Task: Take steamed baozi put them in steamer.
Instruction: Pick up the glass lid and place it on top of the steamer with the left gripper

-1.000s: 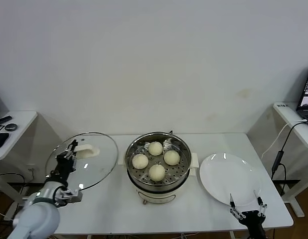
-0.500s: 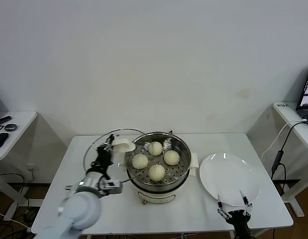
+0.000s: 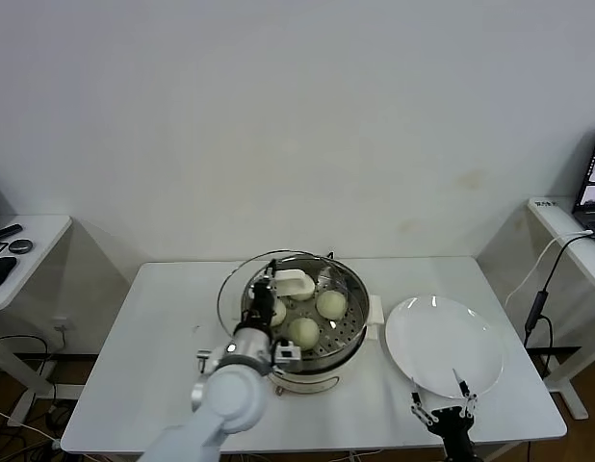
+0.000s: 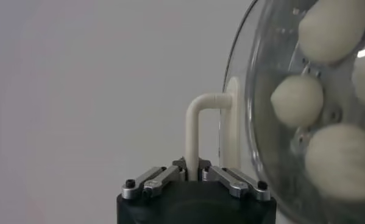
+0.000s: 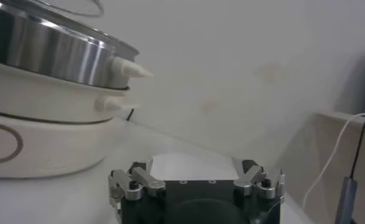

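The glass lid hangs tilted with its edge out past the steamer's rim, so my left gripper should keep holding the lid for now. It needs to move about 7 cm to the right, over the steamer, and lower about 3 cm first, then let go.
The steamer (image 3: 359,330) stands mid-table, a shiny steel pot on a cream base, and fills one side of the right wrist view (image 5: 45,52). Steamed baozi (image 3: 331,304) lie on its perforated tray; through the glass I see four of them (image 4: 298,100). My left gripper (image 3: 267,300) is shut on the white handle (image 4: 194,137) of the round glass lid (image 3: 242,279). The lid hangs tilted over the steamer's left half. My right gripper (image 3: 440,408) stands open with nothing between its fingers, low at the table's front right, near the plate.
A flat white plate (image 3: 442,344) lies right of the steamer, bare. The steamer's side handle (image 3: 376,310) sticks out toward it. Side tables flank the main table, the left one (image 3: 18,252) with dark items and the right one (image 3: 577,231) with a laptop and a cable.
My left arm has carried the glass lid rightward from the table's left side to above the steamer. The right gripper has drifted slightly left along the front edge.
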You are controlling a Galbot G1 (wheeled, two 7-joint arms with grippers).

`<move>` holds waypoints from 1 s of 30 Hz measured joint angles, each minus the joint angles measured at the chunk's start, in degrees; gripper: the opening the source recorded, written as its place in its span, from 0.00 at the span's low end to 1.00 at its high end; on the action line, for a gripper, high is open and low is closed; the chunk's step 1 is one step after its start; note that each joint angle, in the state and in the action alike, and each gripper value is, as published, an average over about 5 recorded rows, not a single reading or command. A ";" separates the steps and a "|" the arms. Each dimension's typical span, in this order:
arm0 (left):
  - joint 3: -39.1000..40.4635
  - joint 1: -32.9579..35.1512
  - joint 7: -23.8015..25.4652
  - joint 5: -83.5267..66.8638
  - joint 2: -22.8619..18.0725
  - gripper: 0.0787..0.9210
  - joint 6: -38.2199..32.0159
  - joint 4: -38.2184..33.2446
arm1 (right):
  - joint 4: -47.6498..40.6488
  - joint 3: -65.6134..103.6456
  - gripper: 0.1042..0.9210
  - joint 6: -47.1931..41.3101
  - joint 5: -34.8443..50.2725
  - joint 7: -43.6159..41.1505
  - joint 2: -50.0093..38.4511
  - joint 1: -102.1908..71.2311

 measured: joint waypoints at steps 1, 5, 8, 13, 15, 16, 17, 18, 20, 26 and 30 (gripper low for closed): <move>0.29 -0.10 0.18 0.74 -0.66 0.11 0.08 0.44 | -0.03 0.01 0.88 0.03 -0.07 0.01 0.00 -0.01; 1.01 -0.32 0.87 3.43 -3.01 0.11 0.33 1.95 | -0.19 -0.20 0.88 0.10 -0.33 0.05 0.09 0.04; 1.35 -0.37 1.13 5.16 -4.55 0.11 0.43 2.81 | -0.28 -0.40 0.88 0.13 -0.48 0.08 0.12 0.08; 1.91 -0.30 1.37 7.46 -6.88 0.11 0.68 4.14 | -0.44 -0.51 0.88 0.16 -0.58 0.13 0.08 0.21; 2.10 -0.15 1.38 8.31 -7.74 0.11 0.75 4.65 | -0.54 -0.59 0.88 0.17 -0.62 0.17 0.08 0.26; 2.18 -0.09 1.37 8.71 -8.14 0.11 0.76 4.91 | -0.58 -0.66 0.88 0.18 -0.64 0.19 0.08 0.27; 2.25 -0.05 1.37 9.08 -8.52 0.11 0.76 5.16 | -0.60 -0.73 0.88 0.18 -0.66 0.20 0.08 0.28; 2.30 -0.06 1.36 9.43 -8.86 0.11 0.75 5.42 | -0.61 -0.79 0.88 0.18 -0.68 0.20 0.08 0.28; 2.35 -0.14 1.32 10.04 -9.44 0.11 0.71 5.93 | -0.62 -0.89 0.88 0.18 -0.69 0.21 0.06 0.27; 2.20 -0.03 0.99 11.25 -10.46 0.11 0.53 7.29 | -0.71 -0.92 0.88 0.22 -0.68 0.22 -0.11 0.24; 2.17 0.14 0.75 11.86 -11.30 0.11 0.45 8.12 | -0.88 -1.15 0.88 0.26 -0.76 0.29 -0.10 0.33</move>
